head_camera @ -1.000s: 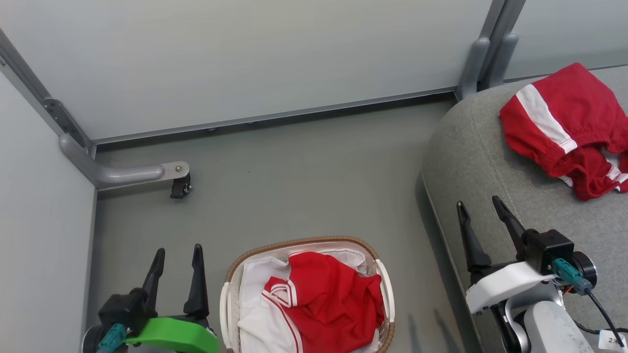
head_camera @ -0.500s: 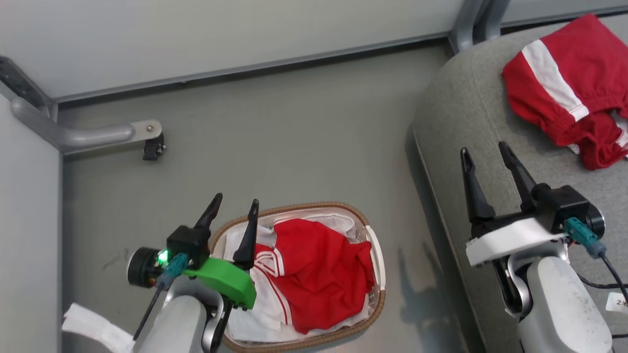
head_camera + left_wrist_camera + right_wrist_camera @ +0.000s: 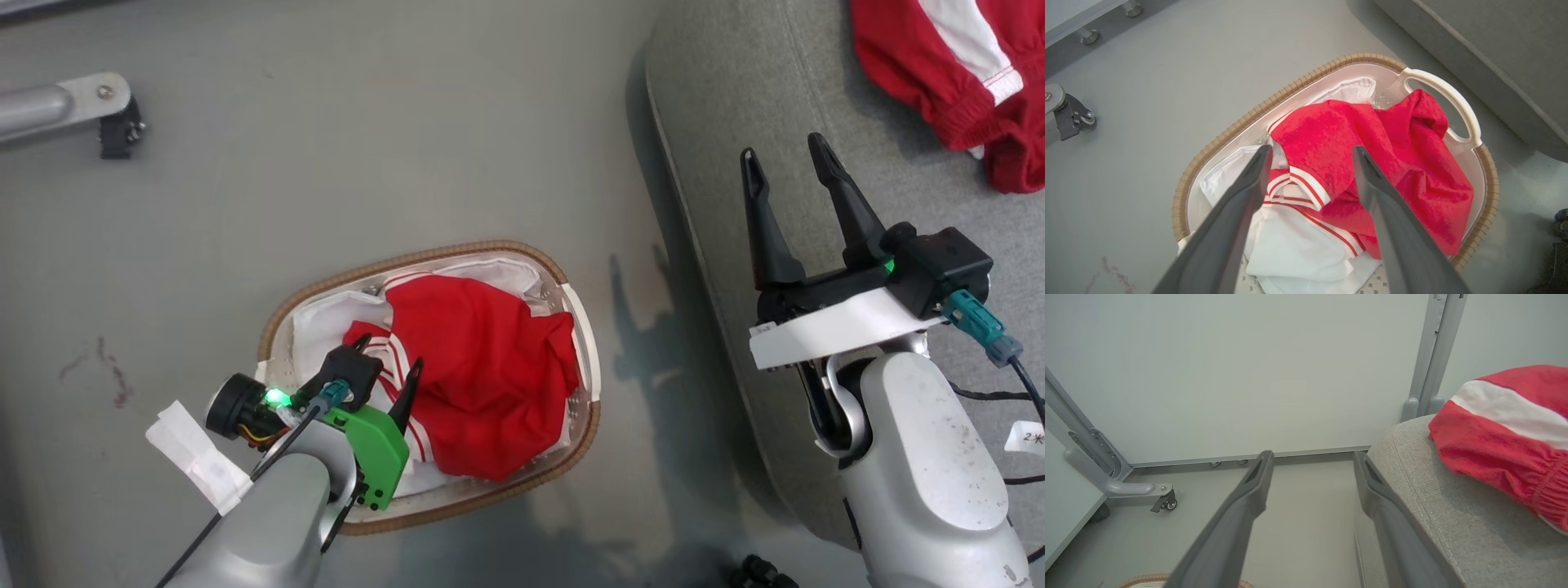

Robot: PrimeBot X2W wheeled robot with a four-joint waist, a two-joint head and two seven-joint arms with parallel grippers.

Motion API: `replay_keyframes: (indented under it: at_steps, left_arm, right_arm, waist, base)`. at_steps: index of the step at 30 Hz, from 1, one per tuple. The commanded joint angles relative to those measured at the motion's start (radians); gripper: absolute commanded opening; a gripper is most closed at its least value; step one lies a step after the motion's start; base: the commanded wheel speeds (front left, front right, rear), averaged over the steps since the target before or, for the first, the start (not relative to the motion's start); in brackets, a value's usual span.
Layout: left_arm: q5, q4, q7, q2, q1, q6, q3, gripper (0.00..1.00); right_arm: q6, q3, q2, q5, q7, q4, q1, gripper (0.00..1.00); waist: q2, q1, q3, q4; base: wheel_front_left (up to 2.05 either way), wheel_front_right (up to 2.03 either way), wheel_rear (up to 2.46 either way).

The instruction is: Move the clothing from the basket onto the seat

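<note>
The red shirt is bunched and slack [image 3: 490, 377] in the basket, and the edge of its collar stands up, so my left gripper will grab its striped collar end [image 3: 396, 358] there next.
A red shirt [image 3: 482, 384] with white sleeves lies bunched in the white basket [image 3: 408, 260] with a brown woven rim, on the floor. My left gripper [image 3: 390, 353] hangs open just above the shirt's striped collar, at the basket's left end. In the left wrist view its fingers straddle the collar of the shirt [image 3: 1372, 139] inside the basket [image 3: 1290, 87], with nothing between them. Red shorts [image 3: 898, 49] with a white stripe lie on the grey seat [image 3: 735, 98] at the upper right. My right gripper [image 3: 782, 149] stands open over the seat's left edge, short of the shorts [image 3: 1494, 449].
A metal frame leg with a caster [image 3: 114, 135] stands on the floor at the upper left. Pale partition panels [image 3: 1249, 375] close off the far side. The seat's rounded edge [image 3: 1453, 522] runs close beside the basket's right handle [image 3: 1453, 106].
The head camera has tilted down. My left gripper has moved in from beside the basket to over the shirt, still open. The right gripper has shifted a little sideways, open.
</note>
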Motion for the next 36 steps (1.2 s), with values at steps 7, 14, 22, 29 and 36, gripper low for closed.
replay_keyframes:
  at_steps: [7, 14, 22, 29, 36]
  left_arm:
    - [-0.023, 0.111, 0.004, 0.038, -0.082, -0.002, -0.098, 1.0]
    - [0.005, 0.175, -0.009, 0.078, -0.151, 0.012, -0.147, 1.0]
    - [0.012, 0.239, -0.019, 0.101, -0.208, 0.031, -0.159, 1.0]
    - [0.002, 0.279, -0.017, 0.089, -0.226, 0.023, -0.169, 1.0]
    - [0.004, 0.305, -0.018, 0.072, -0.237, 0.015, -0.19, 0.34]
  right_arm:
    - [-0.001, 0.037, -0.001, 0.051, -0.002, -0.03, -0.043, 1.0]
    - [-0.001, 0.054, -0.001, 0.086, -0.002, -0.045, -0.058, 1.0]
    - [-0.001, 0.068, -0.001, 0.105, -0.002, -0.051, -0.07, 1.0]
    - [-0.001, 0.079, -0.001, 0.119, -0.002, -0.053, -0.078, 1.0]
    - [-0.001, 0.085, -0.001, 0.123, -0.002, -0.052, -0.081, 1.0]
  waist:
    - [-0.0001, -0.0001, 0.209, -0.156]
    - [-0.0001, -0.0001, 0.268, -0.2]
    - [-0.0001, -0.0001, 0.306, -0.225]
    - [-0.0001, -0.0001, 0.322, -0.238]
    - [-0.0001, -0.0001, 0.321, -0.238]
  base:
    - [0.0, 0.0, 0.0]
    - [0.0, 0.0, 0.0]
    - [0.0, 0.0, 0.0]
    - [0.0, 0.0, 0.0]
    - [0.0, 0.0, 0.0]
